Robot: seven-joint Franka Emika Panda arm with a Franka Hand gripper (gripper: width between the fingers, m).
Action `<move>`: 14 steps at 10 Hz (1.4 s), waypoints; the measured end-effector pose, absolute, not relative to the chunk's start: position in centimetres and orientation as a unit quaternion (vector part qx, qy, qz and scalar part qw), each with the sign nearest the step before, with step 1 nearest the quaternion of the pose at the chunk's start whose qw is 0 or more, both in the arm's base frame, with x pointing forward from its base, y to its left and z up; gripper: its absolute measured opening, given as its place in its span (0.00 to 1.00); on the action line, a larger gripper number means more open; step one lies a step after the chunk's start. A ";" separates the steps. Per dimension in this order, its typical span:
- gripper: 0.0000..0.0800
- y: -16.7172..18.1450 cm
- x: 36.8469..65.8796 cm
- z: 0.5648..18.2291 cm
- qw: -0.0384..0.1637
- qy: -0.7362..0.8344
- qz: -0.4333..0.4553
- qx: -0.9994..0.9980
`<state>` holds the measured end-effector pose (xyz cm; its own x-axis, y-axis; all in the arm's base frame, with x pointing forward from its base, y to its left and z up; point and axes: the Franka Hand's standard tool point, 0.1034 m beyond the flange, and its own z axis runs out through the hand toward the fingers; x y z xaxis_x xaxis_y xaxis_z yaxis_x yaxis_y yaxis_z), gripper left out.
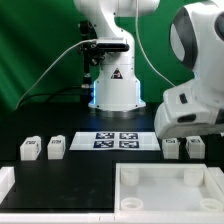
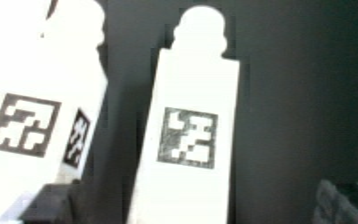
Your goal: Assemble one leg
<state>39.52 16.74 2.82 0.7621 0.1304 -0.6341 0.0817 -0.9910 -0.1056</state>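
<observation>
I next need to grab the white leg by its tagged body (image 1: pixel 195 149) (image 2: pixel 183 172) with my gripper, so the leg's narrow end stays free to enter the tray's corner socket.
Several white legs stand in a row on the black table. Two are on the exterior view's left (image 1: pixel 30 148) (image 1: pixel 57 146) and two on its right (image 1: pixel 171 146) (image 1: pixel 196 146). My gripper (image 1: pixel 184 133) hangs just above the right pair. In the wrist view one leg (image 2: pixel 190 130) with its tag facing the camera lies between my two dark fingers (image 2: pixel 55 204), with a gap on each side. A second leg (image 2: pixel 30 110) stands beside it. The gripper (image 2: pixel 202 206) is open and holds nothing.
The marker board (image 1: pixel 118 139) lies in the middle of the row, in front of the robot base (image 1: pixel 115 90). The large white tray-like piece with corner sockets (image 1: pixel 170 198) lies at the front right. Another white part (image 1: pixel 5 182) sits at the front left edge.
</observation>
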 end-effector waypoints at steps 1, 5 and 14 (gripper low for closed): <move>0.81 16.8 39.6 2.8 0.036 -0.058 0.384 -0.921; 0.81 17.1 39.8 2.2 0.037 -0.061 0.444 -0.893; 0.36 17.1 38.5 1.0 0.034 -0.064 0.448 -0.891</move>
<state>38.54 17.14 1.04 0.5907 0.1447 -0.7938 0.0833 -0.9895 -0.1183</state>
